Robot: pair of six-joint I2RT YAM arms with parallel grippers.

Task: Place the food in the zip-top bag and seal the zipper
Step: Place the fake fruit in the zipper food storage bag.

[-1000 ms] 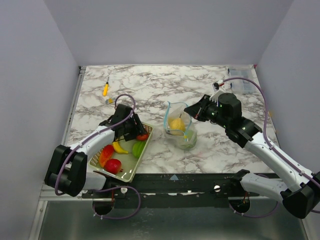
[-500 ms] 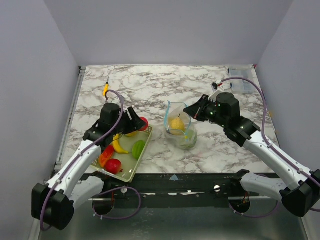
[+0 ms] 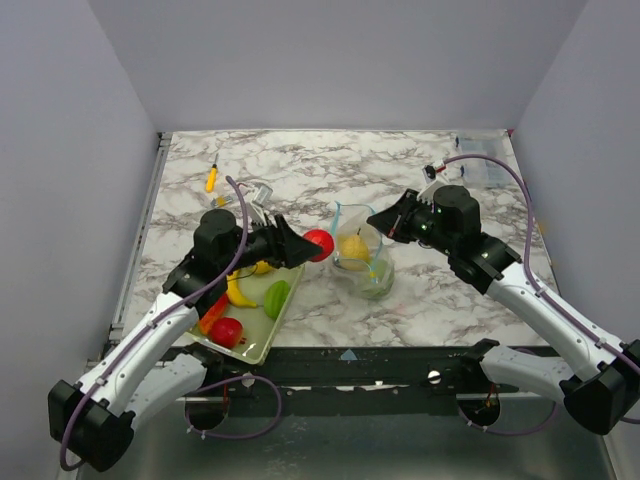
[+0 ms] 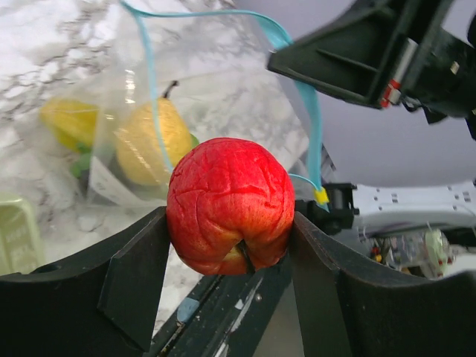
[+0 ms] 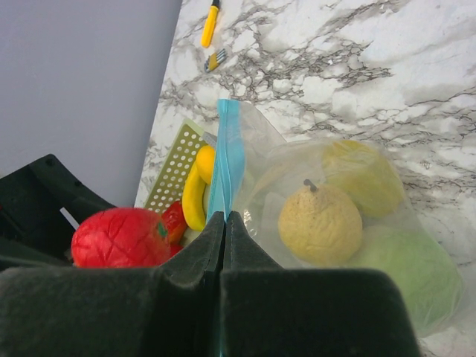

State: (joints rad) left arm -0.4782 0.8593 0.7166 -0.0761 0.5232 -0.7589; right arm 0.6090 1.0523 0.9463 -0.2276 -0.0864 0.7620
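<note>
I need to move the red apple about 7 cm to the right, to the bag's opening, with my left gripper before I release it, since it would fall short, on the tabletop, now.
My left gripper (image 3: 312,246) is shut on a red toy apple (image 3: 319,244) and holds it in the air just left of the clear zip-top bag (image 3: 360,258). In the left wrist view the apple (image 4: 229,204) sits between my fingers in front of the bag's open mouth. The bag stands up with a yellow pear (image 3: 352,247) and a green fruit (image 3: 375,277) inside. My right gripper (image 3: 379,221) is shut on the bag's light-blue zipper (image 5: 225,160) and holds the rim up. The pear (image 5: 318,221) shows through the plastic.
A pale green mesh basket (image 3: 258,345) at the front left holds a banana (image 3: 238,293), a green fruit (image 3: 276,297), an orange piece (image 3: 208,312) and a red fruit (image 3: 227,331). A small yellow tool (image 3: 211,179) lies at the back left. The table's front edge is near.
My left gripper has lifted the red apple out of the basket and carried it right, up to the bag's mouth. The right gripper and the bag have stayed put.
</note>
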